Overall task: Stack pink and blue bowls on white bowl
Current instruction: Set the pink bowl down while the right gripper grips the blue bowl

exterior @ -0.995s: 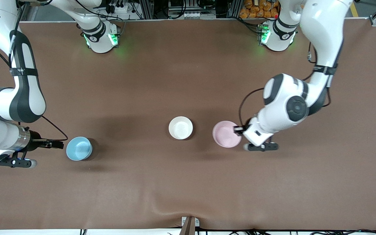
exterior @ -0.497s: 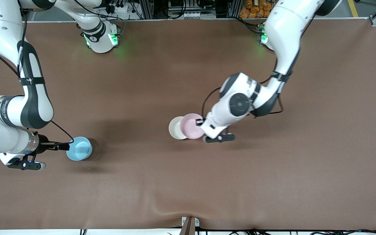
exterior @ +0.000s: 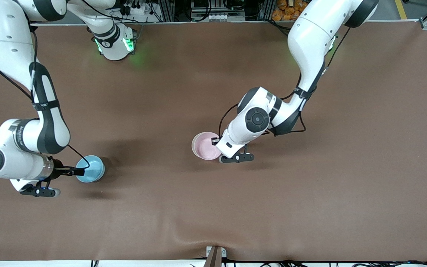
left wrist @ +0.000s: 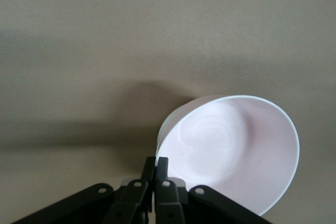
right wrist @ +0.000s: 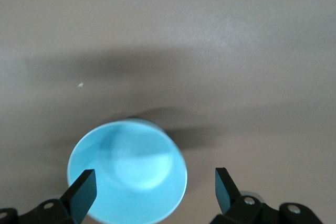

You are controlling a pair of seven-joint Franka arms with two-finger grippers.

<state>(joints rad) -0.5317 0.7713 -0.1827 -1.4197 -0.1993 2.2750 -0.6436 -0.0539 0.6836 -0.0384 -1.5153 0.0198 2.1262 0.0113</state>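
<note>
It isn't time for my right gripper to close on the blue bowl (exterior: 92,168) yet. Its fingers are on both sides of the blue bowl's rim (exterior: 78,178) but still above the rim, so it should first move lower.
The pink bowl (exterior: 207,146) hangs tilted over the white bowl (exterior: 194,143), covering all but a sliver of white rim. My left gripper (exterior: 216,142) is shut on the pink bowl's rim. In the left wrist view its fingers (left wrist: 162,167) pinch the edge of the pink bowl (left wrist: 236,150). Whether pink rests in white I cannot tell. The blue bowl (exterior: 92,168) stands on the table toward the right arm's end. My right gripper (exterior: 81,171) is open at its rim. In the right wrist view one finger (right wrist: 84,188) is over the blue bowl (right wrist: 126,177), the other beside it.
A brown mat (exterior: 213,207) covers the table, with a raised wrinkle near the front edge at the middle (exterior: 184,231). Both arm bases (exterior: 115,42) stand along the edge farthest from the front camera.
My left arm carried the pink bowl from its end of the table across onto the white bowl. My right gripper came down, still open, to the blue bowl's rim.
</note>
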